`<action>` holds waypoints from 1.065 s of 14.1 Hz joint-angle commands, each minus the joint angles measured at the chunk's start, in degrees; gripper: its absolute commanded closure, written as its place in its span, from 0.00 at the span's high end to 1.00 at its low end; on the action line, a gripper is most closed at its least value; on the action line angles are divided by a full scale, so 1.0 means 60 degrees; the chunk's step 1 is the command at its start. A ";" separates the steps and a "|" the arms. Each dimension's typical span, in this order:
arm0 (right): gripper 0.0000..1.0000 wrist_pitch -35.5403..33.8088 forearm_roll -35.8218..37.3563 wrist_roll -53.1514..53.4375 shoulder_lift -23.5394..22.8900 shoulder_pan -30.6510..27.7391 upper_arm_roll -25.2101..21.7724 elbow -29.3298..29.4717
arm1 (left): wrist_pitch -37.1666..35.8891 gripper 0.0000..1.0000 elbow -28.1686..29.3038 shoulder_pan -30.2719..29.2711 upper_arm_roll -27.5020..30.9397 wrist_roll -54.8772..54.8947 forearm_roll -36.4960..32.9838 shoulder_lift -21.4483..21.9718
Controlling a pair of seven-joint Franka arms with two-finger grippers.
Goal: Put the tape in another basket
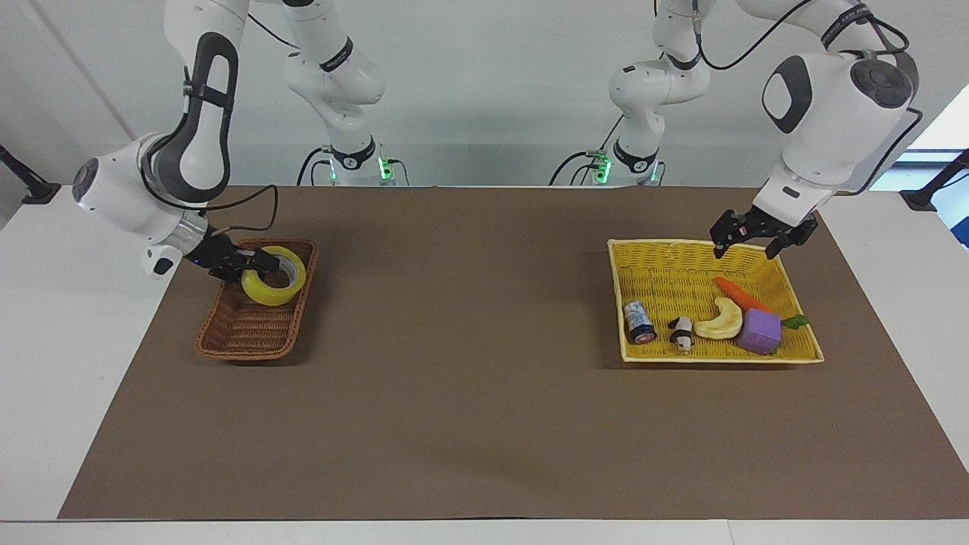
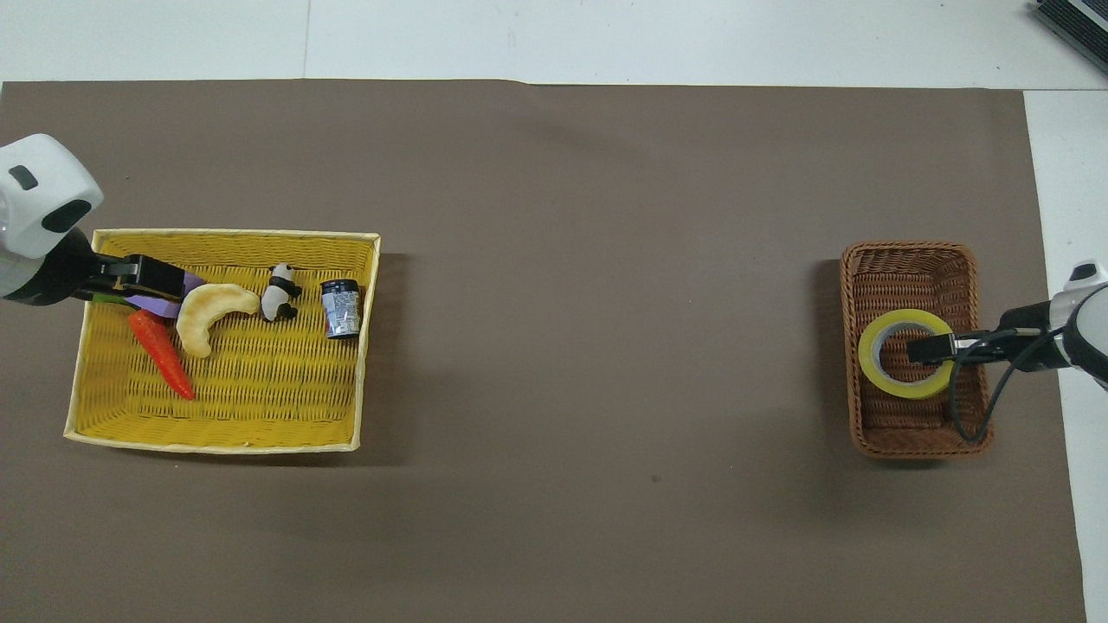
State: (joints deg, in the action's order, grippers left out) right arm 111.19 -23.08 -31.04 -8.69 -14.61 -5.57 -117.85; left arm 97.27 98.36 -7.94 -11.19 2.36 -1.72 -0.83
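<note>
My right gripper is ready to open. The yellow tape roll (image 2: 883,381) is over the bottom of the brown basket, inside all the basket's sides, so the roll would stay there.
The yellow tape roll (image 1: 265,295) (image 2: 883,381) is tilted inside the rim of the small brown wicker basket (image 1: 242,333) (image 2: 909,268), around the middle. My right gripper (image 1: 269,261) (image 2: 917,349) is shut on the roll's wall, with one finger inside the ring. Whether the roll rests on the basket's floor I cannot tell. My left gripper (image 1: 746,246) (image 2: 143,277) is open and holds nothing. It hovers over the corner of the yellow basket (image 1: 658,272) (image 2: 260,398) at the left arm's end of the table.
The yellow basket holds a carrot (image 1: 738,291), a purple block (image 1: 759,331), a pale crescent (image 1: 723,319), a panda figure (image 1: 681,331) and a small can (image 1: 638,322). The brown mat (image 1: 469,341) lies between the two baskets.
</note>
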 commanded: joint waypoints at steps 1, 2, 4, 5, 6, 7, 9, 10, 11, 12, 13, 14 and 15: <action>0.01 0.0218 0.0258 -0.0218 -0.0001 -0.0158 0.0137 -0.0119 | -0.1647 1.00 -0.1683 -0.0010 -0.0097 0.0206 -0.0314 -0.0505; 0.08 0.0233 0.0258 -0.0247 -0.0147 -0.0159 0.0137 -0.0105 | -0.1738 1.00 -0.1701 0.0005 -0.0097 0.0221 -0.0314 -0.0404; 0.32 0.0364 0.0273 -0.0233 -0.0192 -0.0159 0.0137 -0.0105 | -0.1754 1.00 -0.1643 0.0048 -0.0097 0.0265 -0.0300 -0.0330; 0.68 0.0365 0.0273 -0.0218 -0.0236 -0.0159 0.0137 -0.0061 | -0.1725 1.00 -0.1628 0.0005 -0.0097 0.0294 -0.0300 -0.0330; 1.00 0.0307 0.0273 -0.0189 -0.0265 -0.0202 0.0137 0.0084 | -0.1782 1.00 -0.1628 -0.0010 -0.0083 0.0294 -0.0300 -0.0315; 1.00 0.0234 0.0273 -0.0189 -0.0338 -0.0246 0.0137 0.0289 | -0.1768 1.00 -0.1628 -0.0039 -0.0097 0.0251 -0.0271 -0.0286; 1.00 0.0262 0.0273 -0.0116 -0.0353 -0.0247 0.0137 0.0611 | -0.1666 1.00 -0.1628 -0.0068 -0.0083 0.0192 -0.0182 -0.0300; 1.00 0.0277 0.0273 -0.0043 -0.0339 -0.0232 0.0137 0.0787 | -0.1695 1.00 -0.1628 -0.0083 -0.0097 0.0221 -0.0168 -0.0300; 1.00 0.0306 0.0287 0.0132 -0.0339 -0.0174 0.0137 0.0977 | -0.1651 1.00 -0.1628 -0.0040 -0.0097 0.0178 -0.0168 -0.0300; 1.00 0.0350 0.0316 0.0423 -0.0339 -0.0101 0.0137 0.1197 | -0.1636 1.00 -0.1628 -0.0025 -0.0097 0.0192 -0.0168 -0.0300; 1.00 0.0350 0.0389 0.0774 -0.0324 -0.0071 0.0137 0.1445 | -0.1651 1.00 -0.1628 0.0004 -0.0097 0.0206 -0.0168 -0.0300; 1.00 0.0350 0.0738 0.1213 -0.0324 0.0132 0.0137 0.1796 | -0.1651 1.00 -0.1628 -0.0039 -0.0083 0.0206 -0.0168 -0.0300; 1.00 0.0350 0.1365 0.1768 -0.0324 0.0424 0.0137 0.2147 | -0.1651 1.00 -0.1628 -0.0083 -0.0083 0.0206 -0.0168 -0.0300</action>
State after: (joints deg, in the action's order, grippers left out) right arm 113.07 -19.99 -26.37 -10.37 -14.20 -5.24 -108.84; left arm 88.08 90.05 -7.94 -11.54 3.30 -2.29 -1.96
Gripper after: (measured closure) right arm 0.000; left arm 0.000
